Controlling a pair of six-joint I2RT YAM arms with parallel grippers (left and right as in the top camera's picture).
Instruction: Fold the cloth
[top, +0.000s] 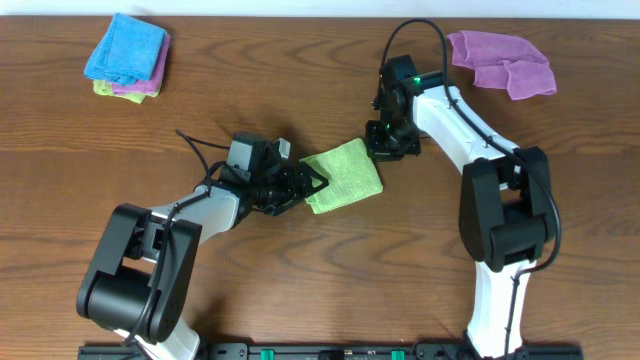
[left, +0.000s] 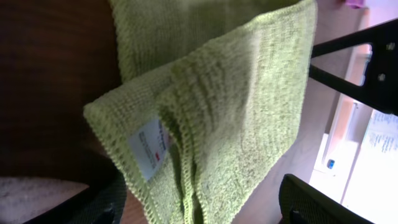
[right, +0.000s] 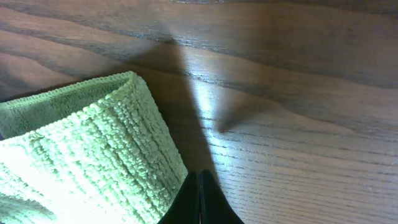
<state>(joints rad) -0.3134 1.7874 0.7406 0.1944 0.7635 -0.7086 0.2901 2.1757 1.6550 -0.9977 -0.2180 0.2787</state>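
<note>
My left gripper is about to grab the lime-green cloth (top: 345, 172) by its layered edges near the white tag, all layers together, to stack the cloth still folded.
The lime-green cloth (top: 345, 172) lies folded at the table's middle. My left gripper (top: 312, 186) is at its left edge, open, with its fingers spread on either side of the layered edges. In the left wrist view the cloth (left: 236, 106) fills the frame between the jaws (left: 205, 211), and its white tag (left: 149, 148) shows on the lower layer. My right gripper (top: 385, 150) is at the cloth's upper right corner. In the right wrist view its fingers (right: 200, 199) are shut together and empty, just right of the cloth's folded edge (right: 81, 149).
A purple cloth (top: 505, 60) lies crumpled at the back right. A stack of folded cloths with a blue one on top (top: 128, 55) sits at the back left. The right arm's black frame (left: 367, 62) shows beyond the cloth in the left wrist view.
</note>
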